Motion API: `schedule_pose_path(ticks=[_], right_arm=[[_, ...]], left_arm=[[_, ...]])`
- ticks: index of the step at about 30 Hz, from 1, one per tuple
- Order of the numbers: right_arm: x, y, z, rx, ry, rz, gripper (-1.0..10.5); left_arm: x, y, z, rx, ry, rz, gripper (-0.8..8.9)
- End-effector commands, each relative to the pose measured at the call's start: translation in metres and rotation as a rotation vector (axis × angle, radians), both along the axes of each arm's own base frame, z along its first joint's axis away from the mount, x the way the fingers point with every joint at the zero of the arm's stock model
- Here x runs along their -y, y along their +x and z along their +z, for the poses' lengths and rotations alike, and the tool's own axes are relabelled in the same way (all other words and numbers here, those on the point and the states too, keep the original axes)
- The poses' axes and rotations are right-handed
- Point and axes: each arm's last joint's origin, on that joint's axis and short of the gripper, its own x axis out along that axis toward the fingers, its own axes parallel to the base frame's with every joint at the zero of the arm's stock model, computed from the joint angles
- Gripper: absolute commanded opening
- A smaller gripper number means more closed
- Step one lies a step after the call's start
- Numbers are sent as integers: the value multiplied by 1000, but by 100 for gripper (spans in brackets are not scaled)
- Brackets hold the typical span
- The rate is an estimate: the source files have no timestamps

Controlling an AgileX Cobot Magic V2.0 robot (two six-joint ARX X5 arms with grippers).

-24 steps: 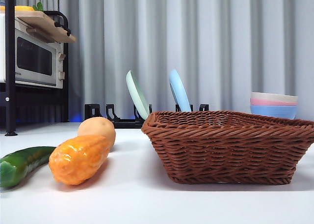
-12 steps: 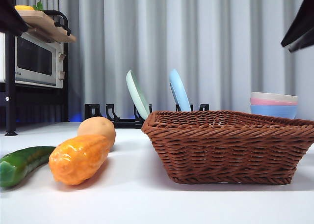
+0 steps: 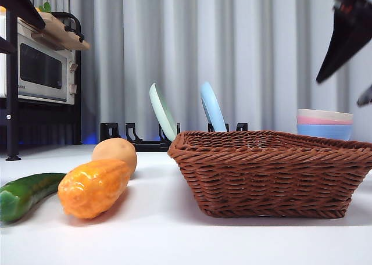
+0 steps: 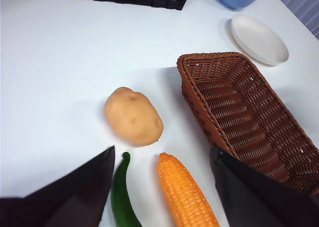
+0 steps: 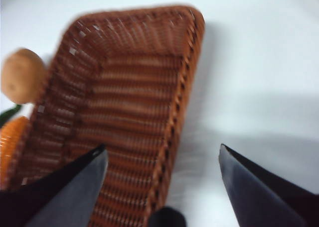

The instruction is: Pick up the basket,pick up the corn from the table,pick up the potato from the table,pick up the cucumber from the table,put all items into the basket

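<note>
The robot's right gripper needs to hold the basket up for the corn (image 5: 11,142), potato and cucumber, so it should next grab the basket by its long braided rim (image 5: 169,137).
The brown wicker basket (image 3: 273,172) stands on the white table (image 3: 174,236), right of centre. The orange corn (image 3: 93,186), the tan potato (image 3: 115,151) behind it and the green cucumber (image 3: 26,192) lie to its left. My left gripper (image 4: 163,155) is open, high above the corn (image 4: 187,197), cucumber (image 4: 123,197) and potato (image 4: 133,116); it shows at the front view's top left corner (image 3: 29,38). My right gripper (image 5: 162,147) is open above the basket's (image 5: 124,87) side rim, at the front view's top right (image 3: 342,90). Both are empty.
A microwave (image 3: 40,70) stands on a shelf at the back left. A dish rack holds a green plate (image 3: 163,111) and a blue plate (image 3: 212,107) behind the basket. Stacked pastel bowls (image 3: 324,124) are at the back right, and a white plate (image 4: 259,32) lies near them.
Both arms have come into the front view from the top corners. The right one has dropped lower over the basket's side. The basket and vegetables have not moved.
</note>
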Motion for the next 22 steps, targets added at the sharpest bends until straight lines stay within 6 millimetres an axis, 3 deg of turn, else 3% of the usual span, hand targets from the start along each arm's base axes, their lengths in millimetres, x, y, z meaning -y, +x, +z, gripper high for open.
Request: schedule_pose_path(ticks=[1,10,14,18,22], right_arm=[[-2,15,-10,-46,-13,17,379],[-13,60,-49,-217,9,64,368],[-21,66,-62,-270,3,87,180],[-23,67,-64,-278,4,87,-6],[-22,67,-54,-260,23,59,-16]], left_arm=[[0,0,1,12,7,-2,322],[0,0,1,11,6,-1,322],[0,0,1,1,-7,7,322],[0,0,1,-5,-6,7,322],[0,1,-1,-24,-12,11,323]])
